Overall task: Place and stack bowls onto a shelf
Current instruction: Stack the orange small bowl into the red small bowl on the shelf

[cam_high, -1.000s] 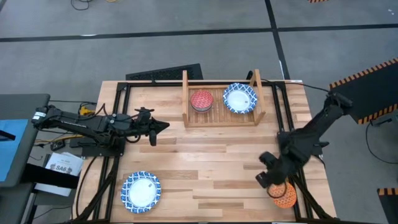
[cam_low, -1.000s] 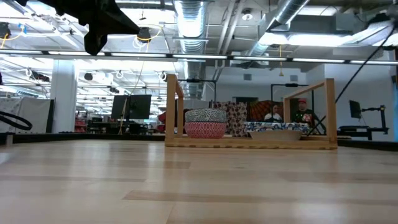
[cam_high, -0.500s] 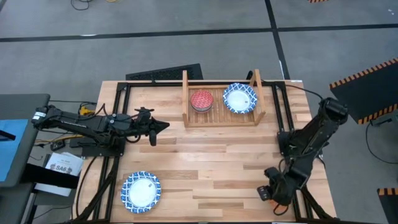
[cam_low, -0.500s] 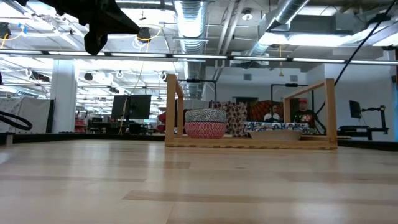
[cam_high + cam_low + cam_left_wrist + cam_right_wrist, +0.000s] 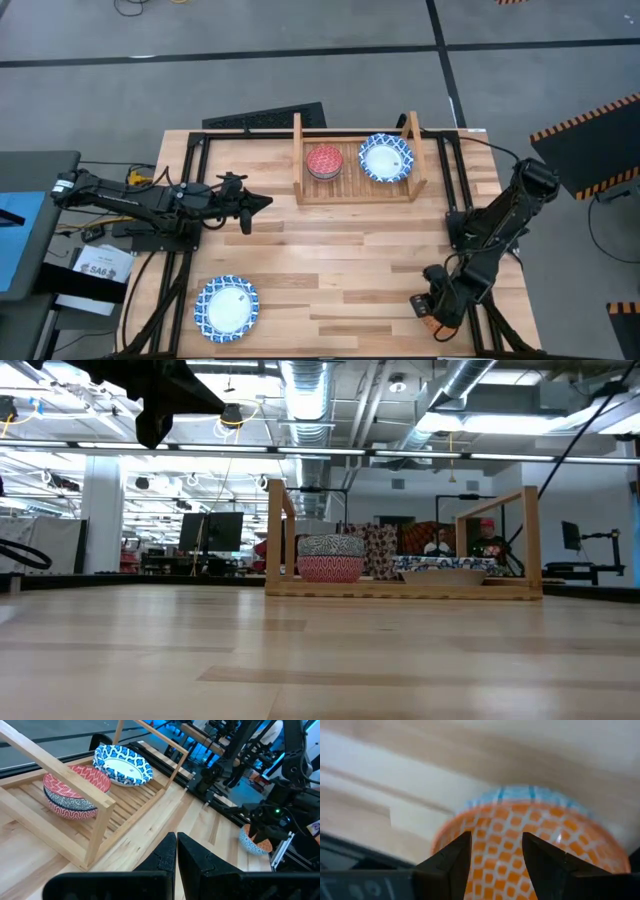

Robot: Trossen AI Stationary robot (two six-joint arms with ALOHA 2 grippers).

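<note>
My right gripper picks up the orange checked bowl by its rim (image 5: 520, 806) next, to stack it on the red bowl.
An orange checked bowl (image 5: 520, 820) with a blue outside (image 5: 252, 842) stands on the table near its right near corner. My right gripper (image 5: 496, 836) is open and points down over it, both fingers above the bowl's inside. In the high view my right gripper (image 5: 432, 308) hides most of the bowl. The wooden shelf (image 5: 355, 190) at the far edge holds a red bowl (image 5: 324, 160) nested on another bowl, and a white blue-rimmed bowl (image 5: 386, 158). A second white blue-rimmed bowl (image 5: 227, 307) rests on the table at the near left. My left gripper (image 5: 262, 203) hovers shut at the left.
Black metal frame rails (image 5: 455, 200) run along the table's left and right sides, close by the orange bowl. A dark flat object (image 5: 265, 118) lies at the far edge. Bare wood stretches across the table's middle (image 5: 340, 260).
My right gripper has moved toward the table's near edge and down onto the spot of the orange bowl, rolling about its own axis. It now covers the bowl in the high view. The bowls and my left arm have kept still.
</note>
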